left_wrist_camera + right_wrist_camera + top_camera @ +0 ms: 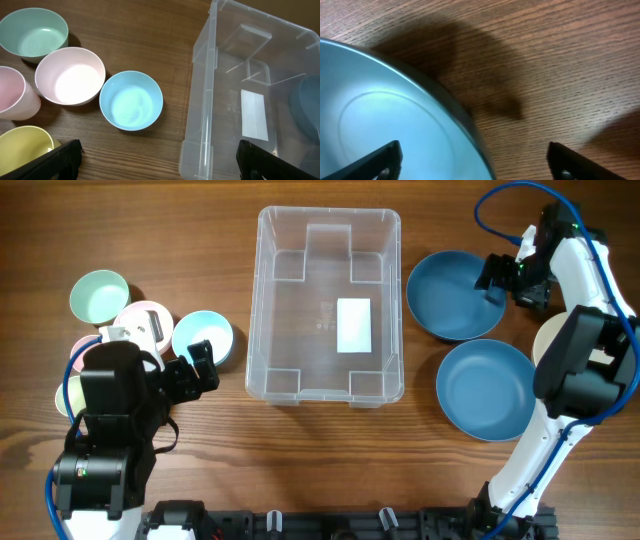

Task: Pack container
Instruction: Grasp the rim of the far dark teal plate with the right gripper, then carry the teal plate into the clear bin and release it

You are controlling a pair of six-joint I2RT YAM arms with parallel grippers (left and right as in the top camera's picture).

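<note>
My right gripper should close on the dark blue bowl's rim now. One finger is inside the bowl and the other is beside its outer side in the right wrist view.
The clear plastic container [328, 220] stands in the middle of the table, empty, with a white label on its base; it also shows in the left wrist view [205, 115]. My left gripper [195, 368] is open and empty, just left of the container, near a light blue bowl [203, 335] that also shows in the left wrist view [131, 100]. My right gripper [497, 277] is open, straddling the right rim of a dark blue bowl [452, 293], seen close in the right wrist view [380, 125]. A second dark blue bowl [487, 388] lies in front of it.
Left of the container stand a green bowl [98, 295], a pink bowl [148, 320], a pink cup [12, 97] and a yellow cup [22, 145]. A cream bowl [546, 340] sits behind the right arm.
</note>
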